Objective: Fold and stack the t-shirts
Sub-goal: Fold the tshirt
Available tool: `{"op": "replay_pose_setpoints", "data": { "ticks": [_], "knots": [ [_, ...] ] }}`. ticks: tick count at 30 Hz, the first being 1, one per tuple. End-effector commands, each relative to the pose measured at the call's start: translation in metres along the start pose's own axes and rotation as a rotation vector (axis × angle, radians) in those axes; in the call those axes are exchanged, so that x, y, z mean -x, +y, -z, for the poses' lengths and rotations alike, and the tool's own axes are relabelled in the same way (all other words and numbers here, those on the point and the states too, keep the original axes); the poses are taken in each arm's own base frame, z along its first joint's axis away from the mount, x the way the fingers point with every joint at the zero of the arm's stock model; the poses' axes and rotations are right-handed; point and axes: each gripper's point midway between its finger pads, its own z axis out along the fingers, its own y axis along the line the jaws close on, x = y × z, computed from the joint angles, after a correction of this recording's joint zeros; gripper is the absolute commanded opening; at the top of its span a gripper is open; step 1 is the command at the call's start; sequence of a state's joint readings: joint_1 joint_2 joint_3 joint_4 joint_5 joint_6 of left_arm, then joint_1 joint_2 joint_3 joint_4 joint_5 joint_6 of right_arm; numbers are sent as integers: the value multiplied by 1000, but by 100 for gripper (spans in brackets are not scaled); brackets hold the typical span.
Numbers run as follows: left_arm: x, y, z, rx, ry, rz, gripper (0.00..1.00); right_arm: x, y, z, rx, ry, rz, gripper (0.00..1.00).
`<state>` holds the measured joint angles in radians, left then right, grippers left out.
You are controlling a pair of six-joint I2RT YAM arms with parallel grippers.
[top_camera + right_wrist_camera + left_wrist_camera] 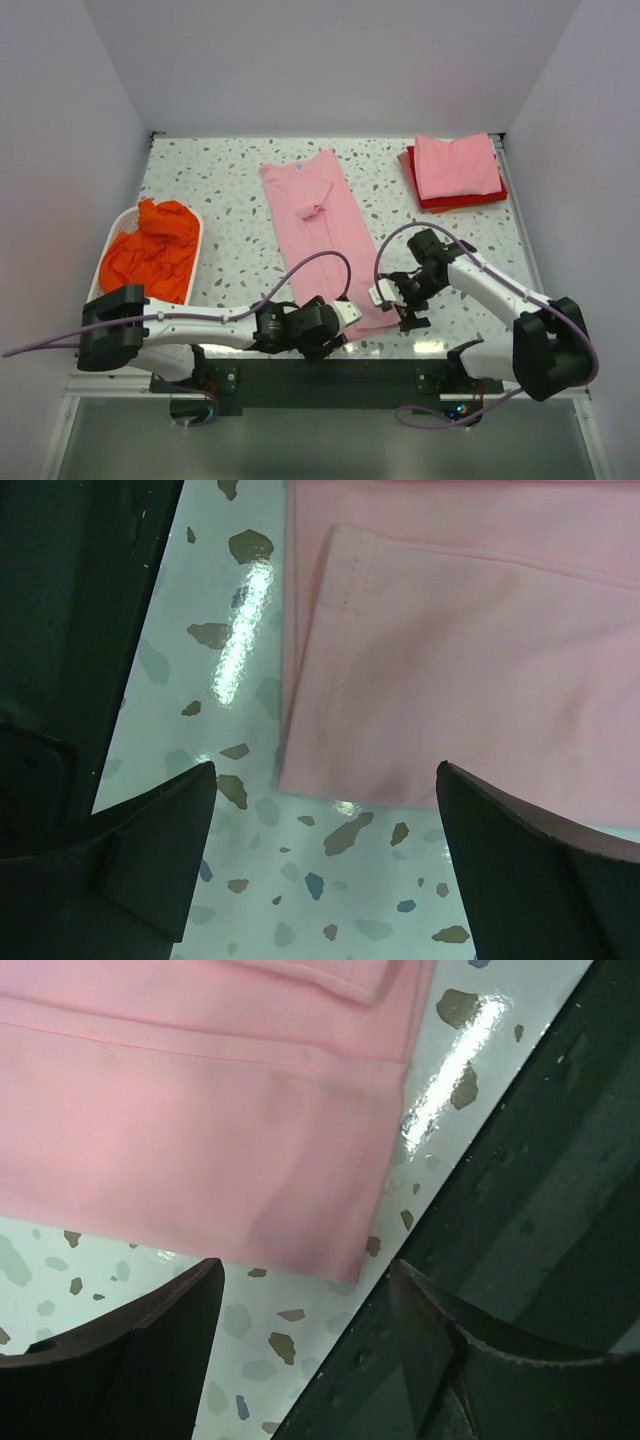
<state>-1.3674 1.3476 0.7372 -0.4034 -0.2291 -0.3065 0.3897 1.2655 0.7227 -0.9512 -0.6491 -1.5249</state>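
Note:
I should next grab the light pink t-shirt by its hem's near corner with my right gripper, to fold its hem end over itself.
A light pink t-shirt (325,235) lies folded into a long strip down the middle of the table, its hem toward me. My left gripper (335,322) sits at the hem's near left corner and my right gripper (395,300) at the hem's right corner. In the left wrist view the pink t-shirt (200,1130) ends just ahead of the open left gripper (308,1270), which holds nothing. In the right wrist view the pink t-shirt (460,670) lies just beyond the open, empty right gripper (325,772). A folded pink t-shirt (455,165) rests on a folded red t-shirt (460,200) at the back right. An orange t-shirt (150,250) is bunched at the left.
The orange shirt fills a white slotted basket (196,228) at the table's left side. The table's near edge (400,1290) runs right beside the left fingers, with the dark frame (520,1210) below it. Walls close in the table's left, back and right.

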Motion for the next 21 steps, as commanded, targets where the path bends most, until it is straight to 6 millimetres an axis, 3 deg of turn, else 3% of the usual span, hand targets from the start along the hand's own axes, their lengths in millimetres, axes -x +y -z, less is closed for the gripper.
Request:
{"op": "replay_pose_setpoints", "data": {
  "ticks": [1,10,15,21],
  "knots": [
    [11,4,-9,63,-54,26,72,2,-1,-8,8,-47,25,94],
    [5,-13,-21,0,-62,21,72,1,-4,-13,2,-52,14,87],
    [-4,-13,-27,11,-56,44,71,0,1,-13,-1,-46,51,84],
    [-9,-10,-33,50,-32,81,63,-4,5,-15,-25,0,118,81]
  ]
}}
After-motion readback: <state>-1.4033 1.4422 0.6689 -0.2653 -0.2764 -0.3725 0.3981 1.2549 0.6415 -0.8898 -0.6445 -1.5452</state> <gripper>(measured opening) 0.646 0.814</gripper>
